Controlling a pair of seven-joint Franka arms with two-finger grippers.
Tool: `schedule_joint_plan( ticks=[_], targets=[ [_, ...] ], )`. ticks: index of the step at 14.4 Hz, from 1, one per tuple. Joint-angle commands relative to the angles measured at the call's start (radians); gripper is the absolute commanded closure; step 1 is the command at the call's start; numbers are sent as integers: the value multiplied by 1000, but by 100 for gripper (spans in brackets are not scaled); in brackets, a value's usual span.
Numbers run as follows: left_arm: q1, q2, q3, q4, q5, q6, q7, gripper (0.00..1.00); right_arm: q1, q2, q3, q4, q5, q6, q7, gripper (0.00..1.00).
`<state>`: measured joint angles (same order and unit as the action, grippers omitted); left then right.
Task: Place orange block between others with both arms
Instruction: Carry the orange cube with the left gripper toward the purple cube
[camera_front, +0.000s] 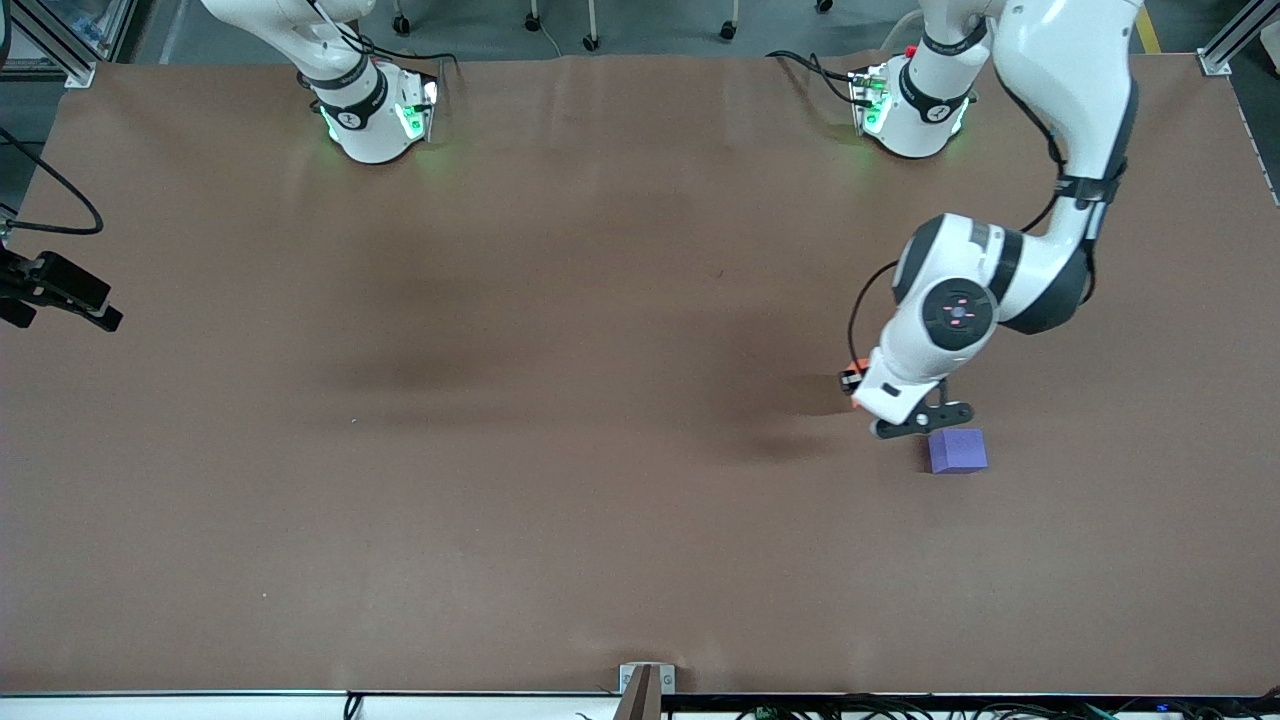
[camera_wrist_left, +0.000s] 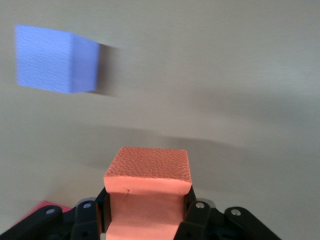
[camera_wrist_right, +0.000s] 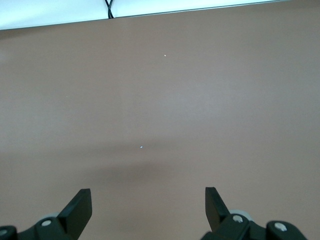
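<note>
My left gripper keeps holding the orange block for now, since it hangs off to the side, beside the purple-blue cube (camera_front: 957, 450). It should move about 13 cm across, over the gap between the other blocks, and lower about 8 cm before it's time to let go.
My left gripper (camera_wrist_left: 146, 212) is shut on the orange block (camera_wrist_left: 148, 167), which fills the gap between the black fingers (camera_wrist_left: 192, 210). In the front view that gripper (camera_front: 915, 418) hangs low over the table, right beside the purple-blue cube (camera_front: 957, 450), and the hand hides most of what it holds. The purple-blue cube (camera_wrist_left: 55, 60) rests on the table a short way off from the orange block. A corner of the pinkish-red cube (camera_wrist_left: 41, 208) peeks out beside the left fingers. My right gripper (camera_wrist_right: 147, 200) is open over bare table, with nothing between its fingers.
The brown table (camera_front: 560, 400) is wide and flat. The two arm bases (camera_front: 375, 110) (camera_front: 915, 105) stand along its farthest edge. A black piece with cables (camera_front: 60, 290) juts in at the right arm's end. A small bracket (camera_front: 645, 685) sits at the nearest edge.
</note>
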<state>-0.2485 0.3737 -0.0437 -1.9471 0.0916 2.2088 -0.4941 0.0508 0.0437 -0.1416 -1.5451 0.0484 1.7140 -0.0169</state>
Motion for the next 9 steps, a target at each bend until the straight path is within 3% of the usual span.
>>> schedule_joint_plan(
  ticks=[1,9],
  targets=[
    [75,-62,-15,-105,16,63,116,68,3,-25,2,-18,-13,-11,-8,0],
    [207,-67,-18,-223,14,198,308,68,-34,-25,29,-9,-13,-30,-14,0]
  ],
)
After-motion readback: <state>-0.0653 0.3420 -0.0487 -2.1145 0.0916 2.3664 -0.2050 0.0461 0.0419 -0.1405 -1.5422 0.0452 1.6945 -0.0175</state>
